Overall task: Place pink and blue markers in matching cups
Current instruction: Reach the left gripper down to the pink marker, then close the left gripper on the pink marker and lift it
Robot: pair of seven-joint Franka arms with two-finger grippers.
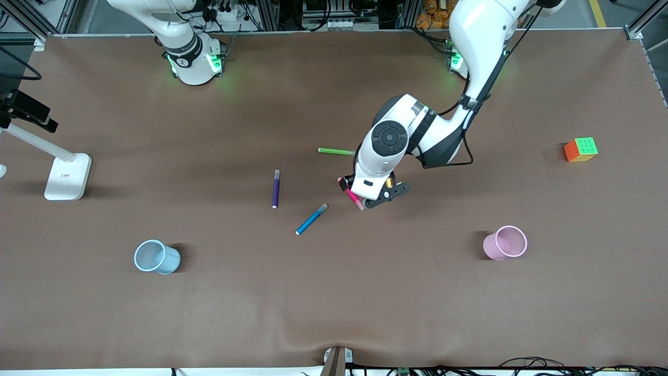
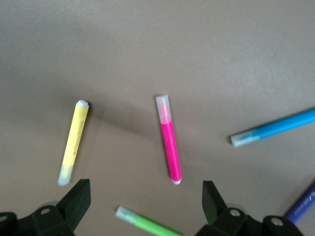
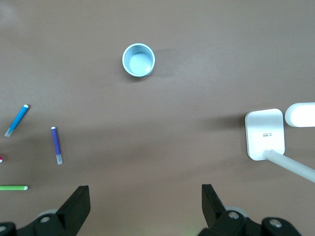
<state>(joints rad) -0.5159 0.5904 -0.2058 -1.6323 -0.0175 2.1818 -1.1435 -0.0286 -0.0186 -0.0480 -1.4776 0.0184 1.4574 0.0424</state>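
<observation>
The pink marker needs to drop into the pink cup (image 1: pixel 505 243), so the left gripper should next grab it by its end with the cap (image 1: pixel 360 206).
The pink marker (image 2: pixel 169 140) lies flat on the table just under my left gripper (image 2: pixel 146 196), which is open and empty above it. In the front view the marker (image 1: pixel 356 199) pokes out from under that gripper (image 1: pixel 373 195). The blue marker (image 1: pixel 311 219) lies nearer the front camera, toward the right arm's end; it also shows in the left wrist view (image 2: pixel 275 128). The pale blue cup (image 1: pixel 155 257) stands upright toward the right arm's end, the pink cup (image 1: pixel 505 243) toward the left arm's end. My right gripper (image 3: pixel 146 196) is open and empty high over the table, with the blue cup (image 3: pixel 138 59) in its view.
A yellow pen (image 2: pixel 74 142), a green pen (image 1: pixel 336 151) and a dark purple pen (image 1: pixel 275 188) lie around the pink marker. A colour cube (image 1: pixel 581 149) sits toward the left arm's end. A white lamp base (image 1: pixel 68 176) stands at the right arm's end.
</observation>
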